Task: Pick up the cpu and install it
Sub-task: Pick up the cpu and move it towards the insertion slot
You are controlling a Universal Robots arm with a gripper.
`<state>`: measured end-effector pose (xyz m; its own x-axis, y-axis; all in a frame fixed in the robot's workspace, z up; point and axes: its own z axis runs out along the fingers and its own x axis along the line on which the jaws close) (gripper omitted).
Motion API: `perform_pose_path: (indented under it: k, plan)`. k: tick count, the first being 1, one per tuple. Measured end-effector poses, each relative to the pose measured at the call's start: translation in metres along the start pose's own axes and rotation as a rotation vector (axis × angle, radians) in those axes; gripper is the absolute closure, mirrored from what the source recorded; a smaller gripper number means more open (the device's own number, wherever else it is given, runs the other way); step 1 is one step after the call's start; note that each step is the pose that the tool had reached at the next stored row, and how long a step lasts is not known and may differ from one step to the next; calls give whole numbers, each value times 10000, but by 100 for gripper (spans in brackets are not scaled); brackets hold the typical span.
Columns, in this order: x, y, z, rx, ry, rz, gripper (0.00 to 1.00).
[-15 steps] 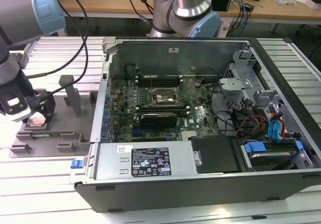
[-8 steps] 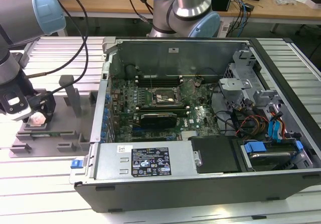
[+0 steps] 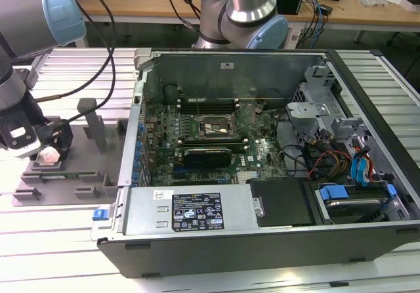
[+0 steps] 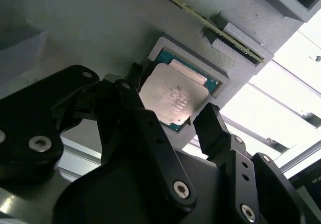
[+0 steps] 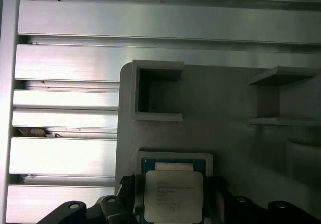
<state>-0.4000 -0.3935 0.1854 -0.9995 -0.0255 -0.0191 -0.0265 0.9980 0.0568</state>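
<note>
The cpu is to be installed in the cpu's socket (image 3: 216, 127), so the robot's gripper next needs to grab it by its opposite side edges.
The cpu (image 4: 173, 98) is a small square chip with a pale silver top and a green rim. It lies flat in a square recess of the grey fixture tray (image 3: 79, 175) at the exterior view's left. My gripper (image 4: 170, 97) hangs low right over it. One black fingertip (image 4: 134, 82) stands on one side of the chip and the other (image 4: 206, 116) on the opposite side, each with a small gap to the chip. In the first wrist view the cpu (image 5: 173, 194) lies between the same fingers of the gripper (image 5: 173, 184). The gripper (image 3: 47, 154) is open.
The open computer case (image 3: 262, 240) fills the middle and the exterior view's right, with the motherboard socket (image 3: 213, 127) inside it. The tray carries upright grey posts (image 3: 92, 125) and a square pocket (image 5: 155, 96). A ribbed metal table (image 5: 65, 63) lies under everything. Cables hang from the arm.
</note>
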Motion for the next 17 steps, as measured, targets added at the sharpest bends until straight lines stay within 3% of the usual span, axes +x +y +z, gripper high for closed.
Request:
perform_pose_path:
  k: [5,11,15,17]
  plan:
    - [0,-1,0,0,0,0,45]
    - [1,-1,-18,0,0,0,45]
    - [-4,11,-215,0,0,0,45]
    - [-7,18,-349,0,-1,1,45]
